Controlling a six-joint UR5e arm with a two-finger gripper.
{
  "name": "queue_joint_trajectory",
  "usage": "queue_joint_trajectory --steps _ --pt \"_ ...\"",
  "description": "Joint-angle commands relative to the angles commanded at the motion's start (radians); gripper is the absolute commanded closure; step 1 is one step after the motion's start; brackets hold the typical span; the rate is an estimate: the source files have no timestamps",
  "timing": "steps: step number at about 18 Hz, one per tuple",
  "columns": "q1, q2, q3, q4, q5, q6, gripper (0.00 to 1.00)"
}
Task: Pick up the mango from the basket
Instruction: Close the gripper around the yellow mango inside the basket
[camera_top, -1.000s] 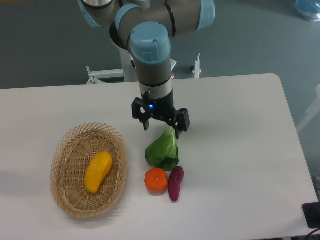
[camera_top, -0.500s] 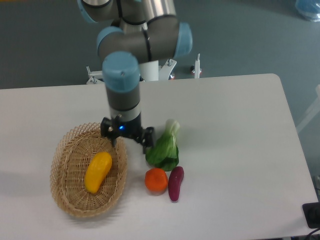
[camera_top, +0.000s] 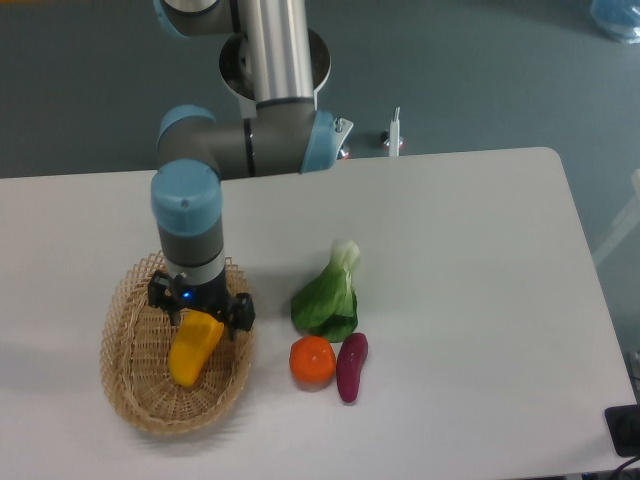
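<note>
Next, my gripper grabs the mango's rounded end (camera_top: 204, 325) to pick the yellow-orange mango out of the wicker basket (camera_top: 135, 400).
The mango (camera_top: 192, 352), glossy yellow-orange and oblong, lies tilted inside the tan wicker basket (camera_top: 135, 400) at the table's left front. My gripper (camera_top: 200, 311) hangs directly over the mango's upper end, inside the basket. Its fingers are spread to either side of that end, open and holding nothing. The gripper body hides the mango's top tip.
A green leafy vegetable (camera_top: 328, 298) lies to the right of the basket. A round orange fruit (camera_top: 312, 361) and a small purple vegetable (camera_top: 351, 366) lie just in front of it. The white table's front edge is close below the basket.
My gripper has swung left from above the leafy vegetable, across the basket's rim, to over the mango. The fruits and basket have not moved.
</note>
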Motion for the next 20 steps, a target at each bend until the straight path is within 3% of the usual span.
queue_joint_trajectory --steps 7,15,16,18,20 --pt "-0.017 -0.038 0.005 0.012 0.005 0.009 0.0" --pt "-0.017 -0.043 -0.006 0.012 0.031 0.006 0.0" --pt "-0.017 -0.043 -0.006 0.011 0.034 0.002 0.05" --pt "-0.018 -0.043 -0.008 0.011 0.034 0.0 0.29" --pt "-0.018 -0.043 -0.008 0.011 0.034 0.002 0.38"
